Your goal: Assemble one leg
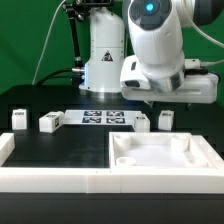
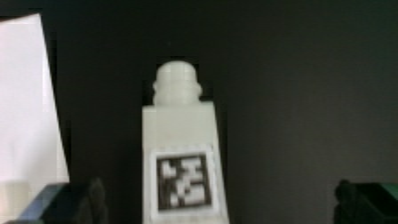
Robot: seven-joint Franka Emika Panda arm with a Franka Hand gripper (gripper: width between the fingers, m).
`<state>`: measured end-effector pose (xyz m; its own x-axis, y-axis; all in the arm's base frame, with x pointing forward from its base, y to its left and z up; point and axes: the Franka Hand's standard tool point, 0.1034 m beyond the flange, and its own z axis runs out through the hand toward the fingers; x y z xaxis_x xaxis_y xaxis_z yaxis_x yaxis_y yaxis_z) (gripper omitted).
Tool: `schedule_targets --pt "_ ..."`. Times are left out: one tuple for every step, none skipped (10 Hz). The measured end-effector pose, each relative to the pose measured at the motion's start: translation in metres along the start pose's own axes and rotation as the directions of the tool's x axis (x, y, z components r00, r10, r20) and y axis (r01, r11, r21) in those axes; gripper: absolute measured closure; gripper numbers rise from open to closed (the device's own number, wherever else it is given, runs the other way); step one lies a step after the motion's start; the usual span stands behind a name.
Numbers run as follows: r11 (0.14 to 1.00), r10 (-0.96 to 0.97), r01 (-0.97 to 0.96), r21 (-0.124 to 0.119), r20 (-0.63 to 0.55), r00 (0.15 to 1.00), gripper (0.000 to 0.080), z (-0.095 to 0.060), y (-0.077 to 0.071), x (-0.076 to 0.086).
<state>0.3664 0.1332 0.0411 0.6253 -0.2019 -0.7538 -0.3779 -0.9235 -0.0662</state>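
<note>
The gripper grabs the leg by its tagged body (image 1: pixel 166 121) (image 2: pixel 183 180) next, so the leg's round peg stays free to join the white panel.
Four small white legs stand in a row on the black table: two on the exterior view's left (image 1: pixel 18 121) (image 1: pixel 50 122) and two near the middle (image 1: pixel 141 122) (image 1: pixel 166 120). My gripper (image 1: pixel 148 106) hangs just above the rightmost leg, its dark fingers hard to make out there. In the wrist view my gripper (image 2: pixel 217 206) is open. One leg (image 2: pixel 180 140), with a round peg at one end and a black-and-white tag, lies between the fingers (image 2: pixel 71 200), closer to one finger than the other. Nothing touches it.
The wide white square panel (image 1: pixel 160 158) with round corner recesses lies at the front right. The marker board (image 1: pixel 104 118) lies flat between the left and right pairs of legs. A white rail (image 1: pixel 55 181) runs along the front edge. A white surface (image 2: pixel 22 100) shows at the wrist view's edge.
</note>
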Motion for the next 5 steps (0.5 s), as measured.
schedule_targets --pt "1.000 0.007 -0.007 0.001 0.063 0.998 0.0151 0.002 0.002 0.006" --pt "1.000 0.018 -0.019 0.003 0.107 0.994 0.0151 0.003 0.007 0.012" --pt "1.000 0.025 -0.025 0.006 0.092 0.996 0.0151 0.003 0.009 0.017" --pt "0.999 0.033 -0.034 0.004 0.088 0.996 0.0151 0.007 0.010 0.018" --pt "0.999 0.039 -0.039 0.003 0.090 0.995 0.0151 0.011 0.011 0.020"
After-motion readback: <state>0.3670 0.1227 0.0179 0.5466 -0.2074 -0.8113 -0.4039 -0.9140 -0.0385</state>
